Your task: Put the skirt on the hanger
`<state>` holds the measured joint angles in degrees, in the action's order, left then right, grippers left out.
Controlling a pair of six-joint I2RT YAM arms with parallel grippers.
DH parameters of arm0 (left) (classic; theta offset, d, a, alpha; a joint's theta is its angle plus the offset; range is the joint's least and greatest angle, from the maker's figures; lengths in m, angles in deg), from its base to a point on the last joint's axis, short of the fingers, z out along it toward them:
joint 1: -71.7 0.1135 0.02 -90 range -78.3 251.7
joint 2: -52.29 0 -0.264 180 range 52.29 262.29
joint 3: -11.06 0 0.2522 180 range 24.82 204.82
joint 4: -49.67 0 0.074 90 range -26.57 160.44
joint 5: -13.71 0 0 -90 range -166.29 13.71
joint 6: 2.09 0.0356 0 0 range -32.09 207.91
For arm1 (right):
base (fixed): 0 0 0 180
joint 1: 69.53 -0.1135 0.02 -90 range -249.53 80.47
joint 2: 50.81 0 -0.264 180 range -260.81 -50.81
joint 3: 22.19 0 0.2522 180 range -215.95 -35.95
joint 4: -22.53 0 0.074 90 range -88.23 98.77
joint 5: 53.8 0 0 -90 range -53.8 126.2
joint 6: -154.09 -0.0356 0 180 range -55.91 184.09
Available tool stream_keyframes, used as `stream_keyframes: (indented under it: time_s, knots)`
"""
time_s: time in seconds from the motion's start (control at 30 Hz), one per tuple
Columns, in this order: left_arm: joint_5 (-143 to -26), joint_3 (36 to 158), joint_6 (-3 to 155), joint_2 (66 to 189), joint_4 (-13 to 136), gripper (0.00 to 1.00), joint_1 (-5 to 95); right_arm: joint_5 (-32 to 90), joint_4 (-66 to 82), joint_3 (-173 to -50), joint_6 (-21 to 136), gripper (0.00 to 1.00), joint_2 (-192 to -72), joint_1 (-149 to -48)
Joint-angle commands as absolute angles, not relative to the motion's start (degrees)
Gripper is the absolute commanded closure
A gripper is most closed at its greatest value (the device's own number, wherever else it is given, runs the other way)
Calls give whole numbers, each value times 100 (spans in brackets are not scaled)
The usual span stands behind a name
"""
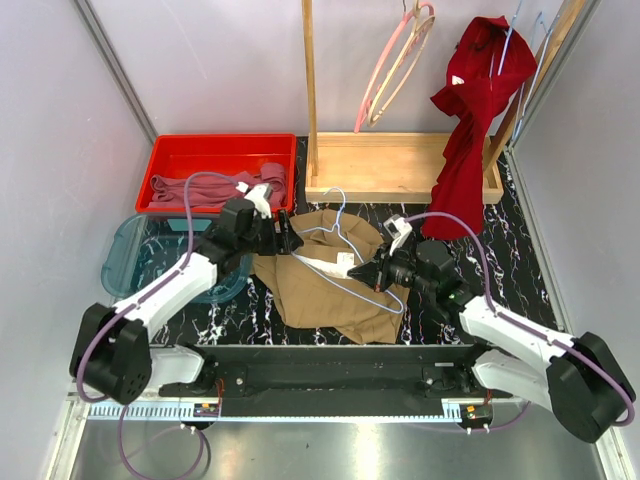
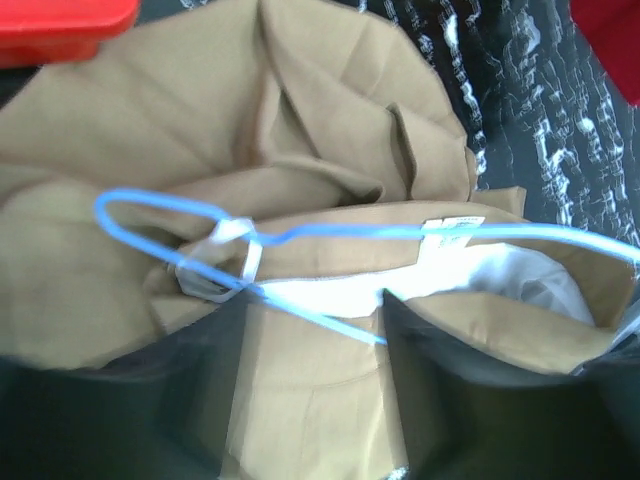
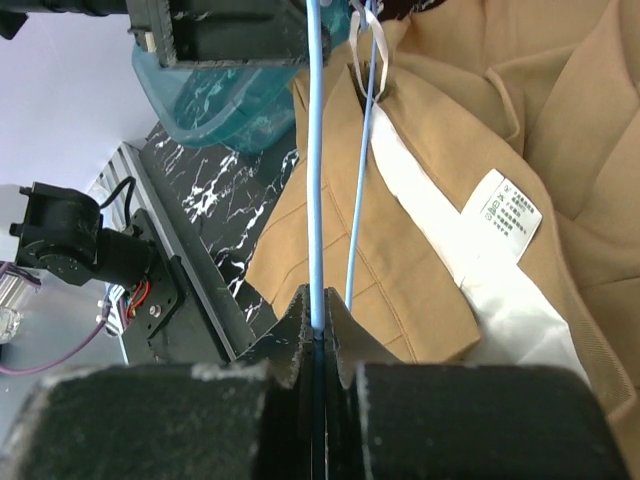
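Observation:
My left gripper should grab the hanger by its wire near the hook, so that the hanger's far end stays free to take the skirt's other loop.
The tan skirt [image 1: 330, 285] lies crumpled on the black marbled table, its white lining and tag [image 3: 505, 212] showing. The light-blue wire hanger [image 1: 345, 235] rests across the skirt. In the left wrist view, a white loop [image 2: 225, 260] of the skirt sits around the hanger [image 2: 400, 232] near its left corner. My left gripper [image 1: 290, 240] is at the skirt's left edge. Its dark fingers [image 2: 470, 390] stand apart over the tan cloth [image 2: 320, 400], and the left gripper [image 2: 315, 330] is open. My right gripper [image 3: 318, 325] is shut on the hanger's wire [image 3: 316, 180] at the skirt's right side.
A red tray [image 1: 175, 160] holding mauve cloth [image 1: 200, 188] stands at the back left, with a teal bin [image 1: 135, 255] in front of it. The wooden rack [image 1: 400, 170] at the back carries a pink hanger [image 1: 395, 60] and a dark red garment [image 1: 475, 120].

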<state>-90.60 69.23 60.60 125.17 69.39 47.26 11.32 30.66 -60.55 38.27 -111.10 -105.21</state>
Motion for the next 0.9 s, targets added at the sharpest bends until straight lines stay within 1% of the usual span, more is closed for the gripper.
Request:
stream_keyframes:
  time_s: [0.0, 0.1, 0.23, 0.33, 0.43, 0.47, 0.53, 0.57, 0.63, 0.87]
  knots:
    - [-8439, 7465, 6356, 11944, 7643, 21, 4718, 1256, 3584, -5942, 3852, 100, -10715, -10601]
    - [-8473, 7650, 6418, 11619, 7794, 13, 4718, 1282, 3566, -5881, 3887, 100, -10443, -10601]
    - [-8841, 7869, 6497, 11268, 7785, 9, 4718, 1291, 3593, -5766, 3896, 100, -10021, -10609]
    - [-9359, 7993, 6716, 11162, 7724, 6, 4718, 1177, 3549, -5766, 3904, 100, -9766, -10601]
    - [-10281, 8046, 7006, 11170, 7513, 4, 4718, 896, 3479, -5828, 3887, 100, -9616, -10609]
    - [-10919, 8072, 7164, 11187, 7443, 3, 4718, 713, 3400, -5889, 3869, 100, -9590, -10609]
    - [-11564, 8108, 7296, 11249, 7372, 3, 4718, 518, 3329, -5959, 3869, 100, -9581, -10609]
    - [-12080, 8107, 7349, 11258, 7250, 2, 4718, 291, 3286, -6012, 3860, 100, -9590, -10609]
    - [-12723, 7994, 7315, 11275, 7065, 2, 4718, -78, 3277, -6065, 3843, 100, -9642, -10609]
    - [-13614, 7001, 6156, 11240, 4632, 2, 4552, -774, 3092, -6311, 3843, 100, -9792, -10601]
